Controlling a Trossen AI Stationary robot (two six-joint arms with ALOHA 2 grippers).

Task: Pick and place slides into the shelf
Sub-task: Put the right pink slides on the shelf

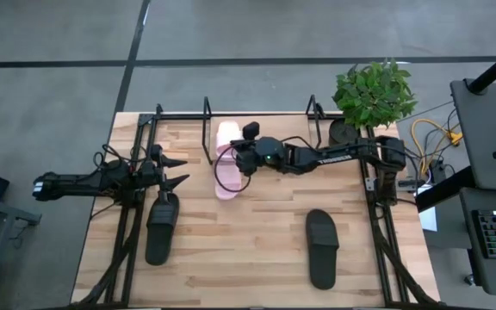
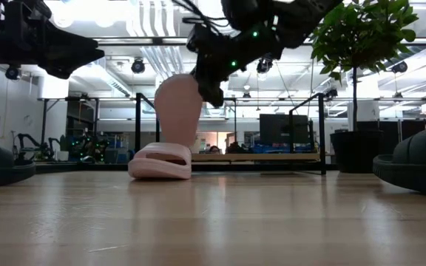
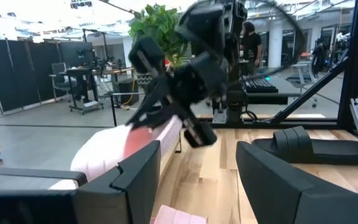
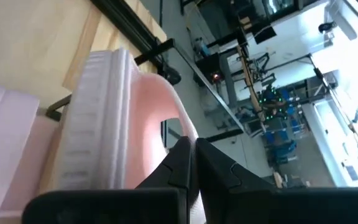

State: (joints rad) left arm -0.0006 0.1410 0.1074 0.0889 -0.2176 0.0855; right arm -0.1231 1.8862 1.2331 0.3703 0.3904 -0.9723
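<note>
I should keep my right gripper closed on the pink slide and lower it about 6 cm first, until the slide lies flat, and only then let go, because its ribbed sole is tilted steeply against the shelf's wooden board [image 1: 278,127].
My right gripper [image 1: 242,162] [image 2: 213,90] is shut on a light pink slide [image 2: 177,103] that stands on end over the far middle of the table. The second pink slide [image 2: 161,161] lies flat on its sole just below it. One black slide [image 1: 162,226] lies on its sole near my left arm, the other black slide [image 1: 321,247] toward the near right. The shelf [image 1: 207,129] stands along the far edge. My left gripper [image 1: 179,171] [image 3: 197,180] hovers open above the left black slide's far end, pointing toward the pink slides. My right gripper pinches the pink slide by its top strap [image 4: 166,118], between the two shut fingers [image 4: 176,163]. The fingers come slanting down from the table's right. The slide sits on end, ribbed sole [image 4: 92,124] turned sideways. Whether its lower end [image 2: 174,140] touches the lying slide, I cannot tell.
A potted plant [image 1: 373,93] stands at the far right corner beside the shelf. The arms' black frames [image 1: 127,232] run along both table sides. Bare wood [image 1: 239,250] lies between the two black slides. A keyboard and cables sit off the table at right.
</note>
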